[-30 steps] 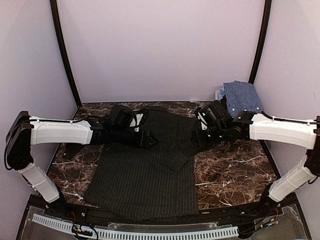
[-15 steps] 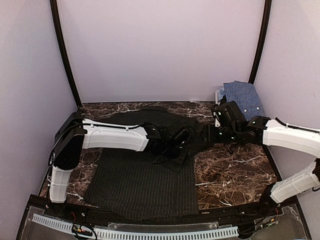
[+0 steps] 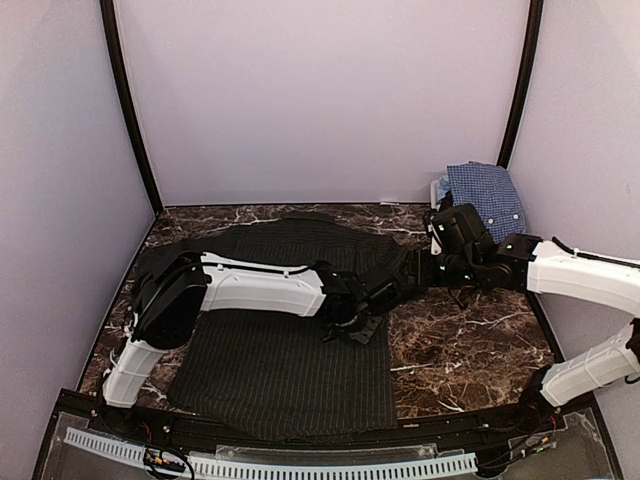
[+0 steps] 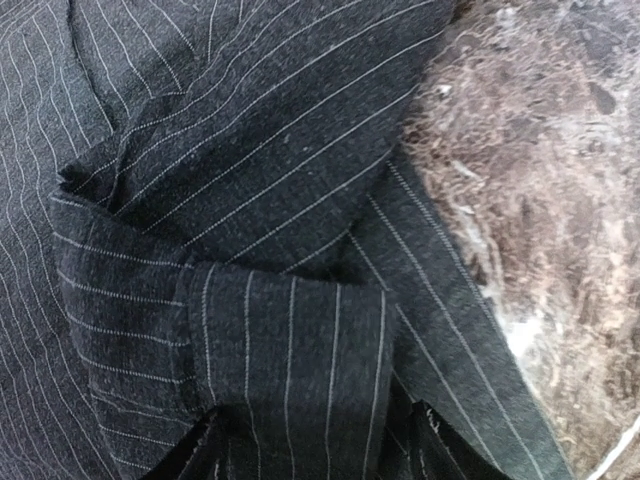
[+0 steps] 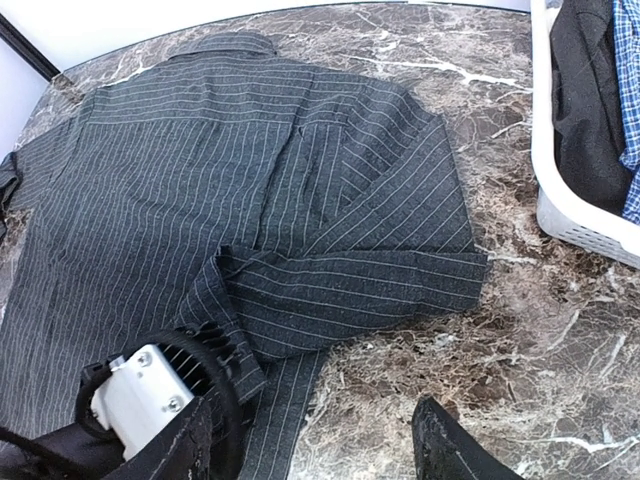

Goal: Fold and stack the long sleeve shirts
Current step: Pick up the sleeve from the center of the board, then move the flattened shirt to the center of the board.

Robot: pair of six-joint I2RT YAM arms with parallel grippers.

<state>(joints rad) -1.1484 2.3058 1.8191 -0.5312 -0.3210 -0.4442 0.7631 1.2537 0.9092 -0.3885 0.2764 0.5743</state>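
Next, my left gripper picks up the folded sleeve by its end band [image 3: 367, 330] [image 4: 302, 420] to draw the sleeve across the shirt for folding the side.
A black pinstriped long sleeve shirt [image 3: 280, 360] lies spread on the marble table, one sleeve folded across its right side [image 5: 380, 285]. My left arm reaches across it. The left gripper [image 3: 352, 325] is low at the shirt's right edge and open, with a folded band of sleeve cloth [image 4: 290, 350] lying between its fingertips [image 4: 200, 455]. My right gripper [image 3: 418, 272] hovers open just off the shirt's right edge, with some of the shirt and bare marble showing between its fingers [image 5: 450, 445]. The blue-and-white check shirt [image 3: 483, 195] sits in the basket at the back right.
The white slatted basket [image 5: 545, 150] stands at the back right corner and also holds some dark cloth [image 5: 585, 90]. Bare marble [image 3: 460, 345] lies to the right of the shirt. The enclosure walls close in the back and both sides.
My left arm has swept right across the shirt, from its upper middle to its right edge. The right gripper has drawn back a little to the right.
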